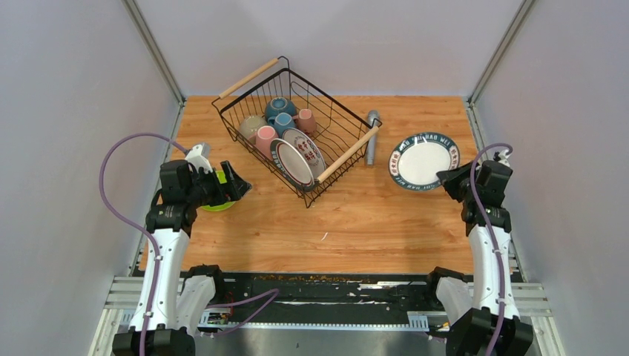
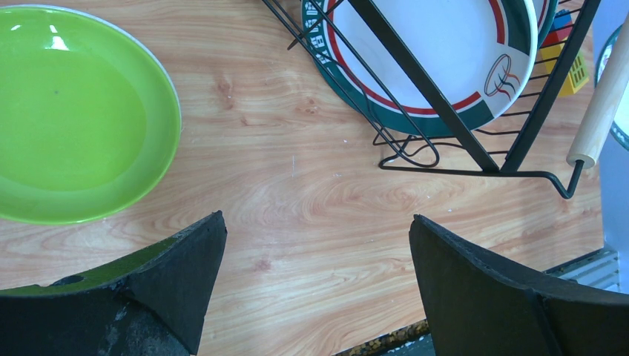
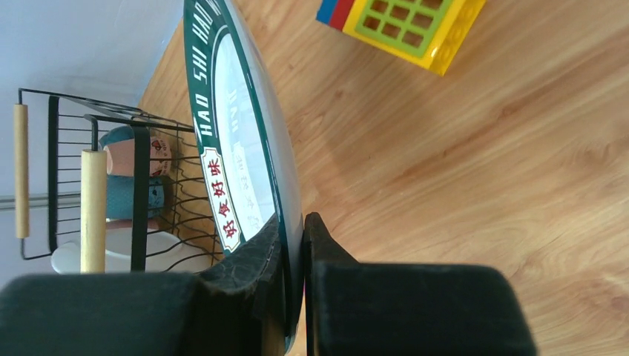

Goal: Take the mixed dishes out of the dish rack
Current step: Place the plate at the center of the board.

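Note:
The teal-rimmed plate hangs above the table and would fall onto wood near the toy block if I opened now. My right gripper should keep holding the plate and lower it about 11 cm first, then let go.
The dish rack [image 1: 348,153] stands at the table's back centre. It holds two white patterned plates [image 1: 297,159] on edge, pink mugs [image 1: 265,138], a blue-grey mug [image 1: 282,122], a teal bowl [image 1: 280,106] and a beige bowl [image 1: 251,126]. My right gripper [image 1: 449,178] is shut on the rim of a white teal-rimmed plate [image 1: 423,159], right of the rack; the fingers clamp it edge-on in the right wrist view [image 3: 245,133]. My left gripper [image 1: 237,182] is open and empty above the wood, beside the lime-green plate [image 2: 74,119] lying on the table.
A grey cylinder [image 1: 372,135] lies by the rack's right handle. A yellow-red-blue toy block [image 3: 400,26] sits on the table beyond the held plate. The rack's near corner [image 2: 475,167] and a racked plate [image 2: 438,52] are ahead of my left gripper.

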{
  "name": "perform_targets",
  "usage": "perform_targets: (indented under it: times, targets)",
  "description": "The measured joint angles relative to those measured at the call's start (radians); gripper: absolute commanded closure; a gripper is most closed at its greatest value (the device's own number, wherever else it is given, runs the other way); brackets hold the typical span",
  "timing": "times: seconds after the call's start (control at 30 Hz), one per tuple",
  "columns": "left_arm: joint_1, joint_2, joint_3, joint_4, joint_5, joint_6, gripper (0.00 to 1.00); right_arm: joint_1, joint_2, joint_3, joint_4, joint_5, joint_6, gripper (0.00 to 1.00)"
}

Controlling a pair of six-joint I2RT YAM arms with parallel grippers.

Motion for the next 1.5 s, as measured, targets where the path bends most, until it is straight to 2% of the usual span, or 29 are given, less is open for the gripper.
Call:
perform_targets:
  times: [0.6,0.73,0.93,1.13,1.23,1.43,1.5]
  targets:
    - [0.000,0.000,0.000,0.000,0.000,0.000,0.00,-0.071,0.072,-0.288,0.220,-0.153,0.229,0.93]
    - [0.000,0.000,0.000,0.000,0.000,0.000,0.00,-0.072,0.109,-0.327,0.262,-0.165,0.250,0.91]
    - [0.000,0.002,0.000,0.000,0.000,0.000,0.00,-0.072,0.152,-0.362,0.323,-0.185,0.266,0.83]
    - [0.000,0.004,0.000,0.000,0.000,0.000,0.00,-0.074,0.192,-0.369,0.369,-0.201,0.266,0.78]
    - [0.000,0.004,0.000,0.000,0.000,0.000,0.00,-0.074,0.222,-0.370,0.384,-0.222,0.266,0.70]
    - [0.000,0.005,0.000,0.000,0.000,0.000,0.00,-0.074,0.234,-0.373,0.388,-0.247,0.264,0.43]
    - [0.000,0.005,0.000,0.000,0.000,0.000,0.00,-0.074,0.234,-0.373,0.388,-0.248,0.259,0.31]
